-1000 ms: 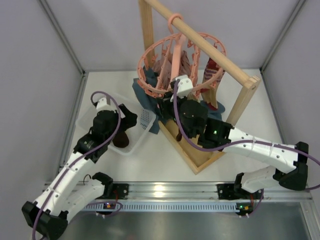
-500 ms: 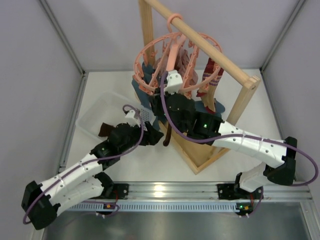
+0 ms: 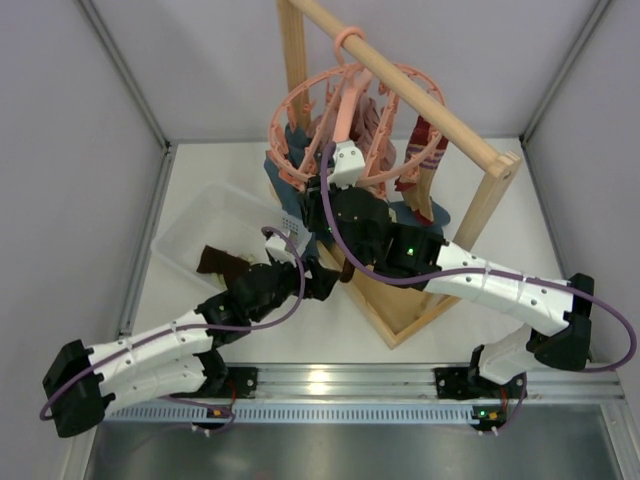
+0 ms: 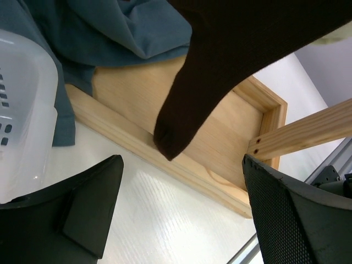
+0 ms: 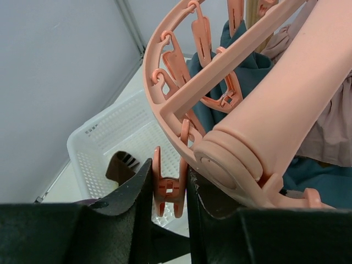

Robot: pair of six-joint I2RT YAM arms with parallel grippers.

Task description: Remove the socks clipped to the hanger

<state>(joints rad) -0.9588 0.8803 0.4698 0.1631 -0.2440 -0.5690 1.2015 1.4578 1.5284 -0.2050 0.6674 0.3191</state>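
Observation:
Next, my left gripper reaches the dark brown sock and grips its hanging toe (image 3: 347, 272), leaving its clipped end free to remove from the hanger.
The salmon-pink hanger (image 3: 300, 110) hangs by its hook from the wooden rack's bar. My right gripper (image 3: 318, 195) is up at its near rim, with one clip peg (image 5: 169, 190) of the hanger between its fingers. A dark brown sock (image 4: 220, 60) hangs from above, its toe over the rack's base; it shows in the top view (image 3: 346, 268). My left gripper (image 3: 322, 283) is open and empty just below that toe, jaws wide apart (image 4: 181, 220). A dark red striped sock (image 3: 425, 150) hangs at the hanger's right. Another dark brown sock (image 3: 215, 262) lies in the basket (image 5: 118, 165).
The white plastic basket (image 3: 190, 225) stands at the left, also in the right wrist view (image 5: 104, 137). A blue-grey cloth (image 3: 285, 185) and a dusty-pink garment (image 3: 372, 130) hang from the hanger. The wooden rack's base (image 4: 220, 137) and post (image 3: 490, 200) stand at the centre right.
My left arm has left the basket, where a dark brown sock now lies, and swung right under the hanging sock. My right gripper moved left to the hanger's rim.

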